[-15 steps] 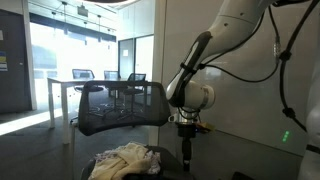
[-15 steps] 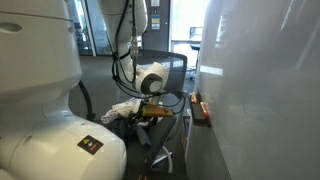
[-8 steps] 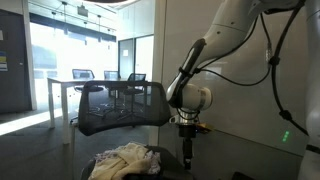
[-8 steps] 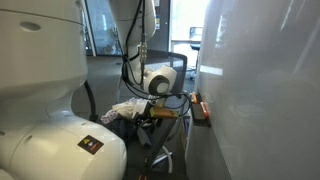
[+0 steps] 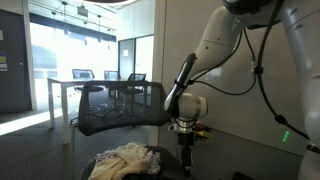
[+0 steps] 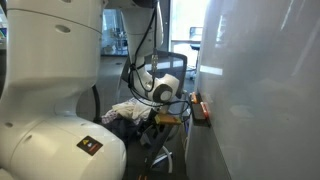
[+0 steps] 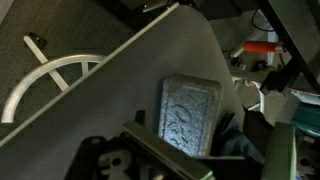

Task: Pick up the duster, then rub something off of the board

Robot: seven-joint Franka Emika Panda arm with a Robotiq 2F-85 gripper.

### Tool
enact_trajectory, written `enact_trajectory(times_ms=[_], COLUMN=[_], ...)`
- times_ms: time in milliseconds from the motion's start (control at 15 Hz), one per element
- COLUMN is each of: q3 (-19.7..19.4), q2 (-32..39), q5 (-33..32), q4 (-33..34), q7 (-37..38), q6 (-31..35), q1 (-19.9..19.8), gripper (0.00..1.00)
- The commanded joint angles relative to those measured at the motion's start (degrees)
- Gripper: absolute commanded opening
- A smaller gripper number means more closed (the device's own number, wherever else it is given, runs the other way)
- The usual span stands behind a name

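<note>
My gripper needs to go lower before it closes on the duster [image 7: 188,113]. The duster is between my open fingers in the wrist view, but they stop above the duster's textured top.
The duster [image 7: 188,113] is a grey-blue rectangular block with a rough textured face. It lies flat on a grey seat surface [image 7: 120,85] in the wrist view. My gripper [image 7: 198,142] hangs straight over it, jaws open, dark fingers either side of its near end, not closed on it. In both exterior views the gripper [image 5: 185,150] [image 6: 160,117] points down low over the chair; the duster is hidden there. The board [image 6: 262,90] is the large glossy white wall panel beside the arm, also showing in an exterior view [image 5: 245,125].
A black mesh office chair [image 5: 122,108] stands under the arm with a crumpled pale cloth [image 5: 125,160] on it. A red-orange item [image 6: 199,105] lies on a ledge by the board. Glass partitions and a meeting table [image 5: 100,85] stand behind. A white chair base [image 7: 50,75] is below.
The arm has bent lower and the wrist has come down closer to the chair seat. The gripper stays pointing down. Nothing has been taken hold of.
</note>
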Motion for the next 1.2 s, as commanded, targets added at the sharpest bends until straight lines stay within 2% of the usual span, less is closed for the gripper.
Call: enact_trajectory(times_ms=[0, 533, 867, 933, 1000, 1133], q3=[0.49, 3.25, 4.06, 4.07, 4.02, 4.12], q2=[3.20, 5.62, 6.66, 6.82, 6.89, 6.78], q5=[0.16, 4.18, 6.42, 6.60, 6.57, 7.10], q4=[2.96, 4.85, 4.91, 4.96, 4.99, 4.96], q7=[-2.70, -6.90, -9.05, -9.33, -9.55, -9.81], q6=[0.38, -0.99, -1.40, -1.40, -1.41, -2.31], q1=[-2.14, -5.84, -6.56, -6.65, -6.69, -6.82], gripper=[1.00, 1.00, 1.00, 0.94, 0.74, 0.59])
